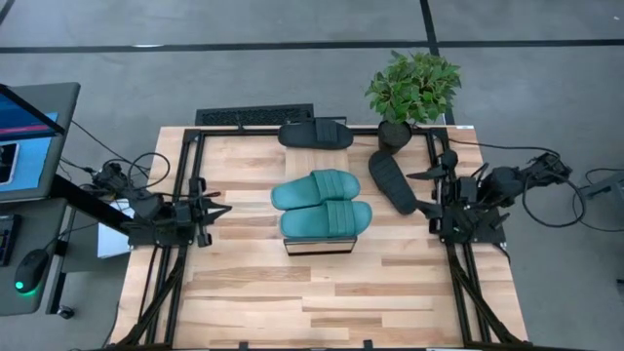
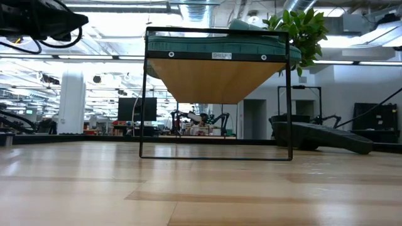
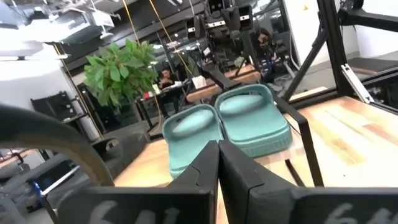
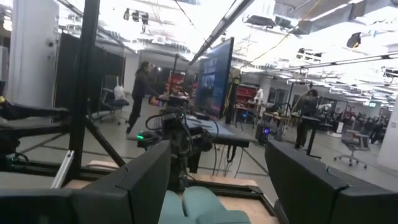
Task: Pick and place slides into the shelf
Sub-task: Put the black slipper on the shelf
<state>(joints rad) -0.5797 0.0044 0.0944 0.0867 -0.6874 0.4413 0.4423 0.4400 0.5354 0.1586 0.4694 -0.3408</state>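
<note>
My right gripper will next pick up the black slide beside the plant, and after that it should pass the slide to my left gripper.
Two teal-green slides (image 1: pixel 324 203) lie side by side, soles down, on top of the shelf (image 1: pixel 317 246) in the middle of the table. In the low view they sit on its wooden top (image 2: pixel 217 75). One black slide (image 1: pixel 315 134) lies flat at the table's far edge. A second black slide (image 1: pixel 392 180) lies slanted on the table, right of the shelf. My right gripper (image 1: pixel 421 192) stands open just right of that slide, with nothing between its fingers (image 4: pixel 217 180). My left gripper (image 1: pixel 222 208) is shut and empty at the table's left, pointing toward the teal slides (image 3: pixel 230 124).
A potted plant (image 1: pixel 409 93) stands at the far right corner, behind the slanted black slide. A black frame (image 1: pixel 185 195) runs along the table's edges. A keyboard (image 1: pixel 253 115) lies beyond the far edge. The near half of the tabletop (image 1: pixel 322 302) is bare wood.
</note>
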